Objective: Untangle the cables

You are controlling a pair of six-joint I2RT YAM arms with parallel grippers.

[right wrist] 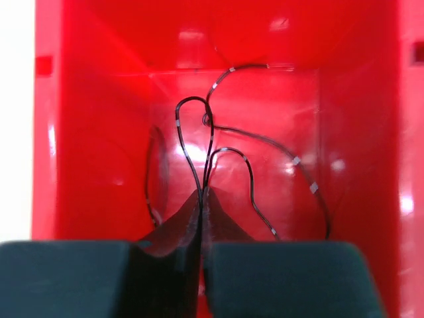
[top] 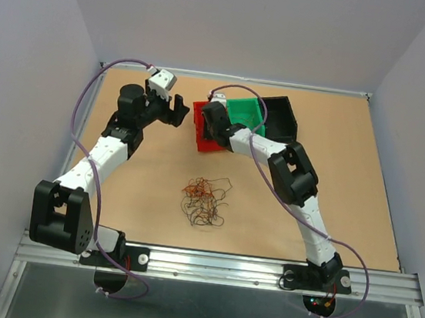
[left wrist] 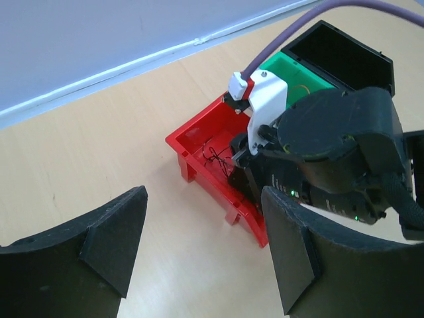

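The dark grey wire needs to be gripped next with my left gripper by its loose end (top: 229, 181), so that its length stays free to slide out of the tangle.
The cables (top: 203, 200) lie as a small tangle of thin red-orange, brown and black curly wires on the table between the two arms. One black wire (right wrist: 250, 177) is inside the red bin (top: 198, 138), and it also shows in the left wrist view as a black wire (left wrist: 215, 158). My right gripper (right wrist: 202, 192) reaches down into that bin and is shut on the black wire, which loops up from its tips. My left gripper (top: 174, 108) hangs open just left of the red bin (left wrist: 199, 142), holding nothing, with bare table between its fingers (left wrist: 119, 232).
A green bin (top: 245, 113) and a black bin (top: 283, 117) stand in a row to the right of the red one, near the back of the table. Grey walls close in the table on three sides. The right arm (left wrist: 338, 146) fills the space beside my left gripper.
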